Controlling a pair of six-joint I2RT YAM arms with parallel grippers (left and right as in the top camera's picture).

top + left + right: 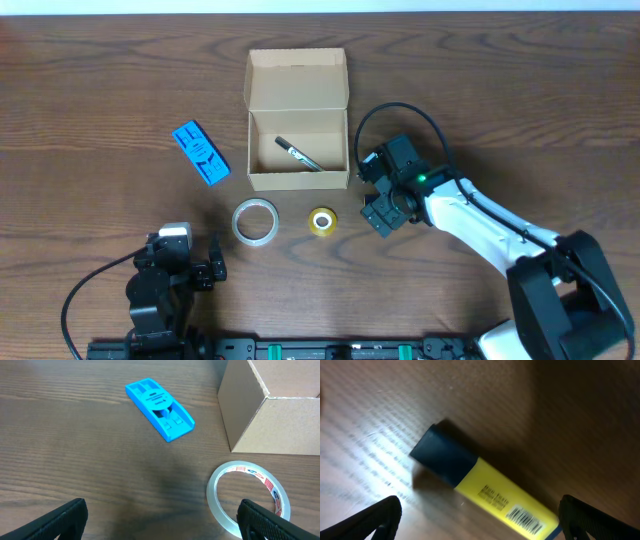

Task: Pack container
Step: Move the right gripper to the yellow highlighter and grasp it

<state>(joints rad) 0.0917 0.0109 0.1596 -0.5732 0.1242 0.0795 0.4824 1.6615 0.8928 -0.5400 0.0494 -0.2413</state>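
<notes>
The dark blue cap of the yellow highlighter should stay free to go into the container. My right gripper needs to grab the highlighter by its yellow body [514, 508] next.
The container, a tan cardboard box [262, 130], stands open at the table's middle with its flap lid up at the back. A dark pen [300, 155] lies inside it. The box's corner also shows in the left wrist view [265, 420]. My right gripper [384, 212] is open, low over the table just right of the box's front corner. In the right wrist view its fingers [480, 522] straddle a yellow highlighter with a dark blue cap [485, 487] lying on the wood; the overhead view hides it. My left gripper [200, 268] is open and empty near the front edge [162, 522].
A blue plastic object [200, 152] lies left of the box and shows in the left wrist view [160, 409]. A clear tape roll [255, 220] and a small yellow tape roll [321, 221] lie in front of the box. The clear roll [250, 497] is by my left gripper's right finger.
</notes>
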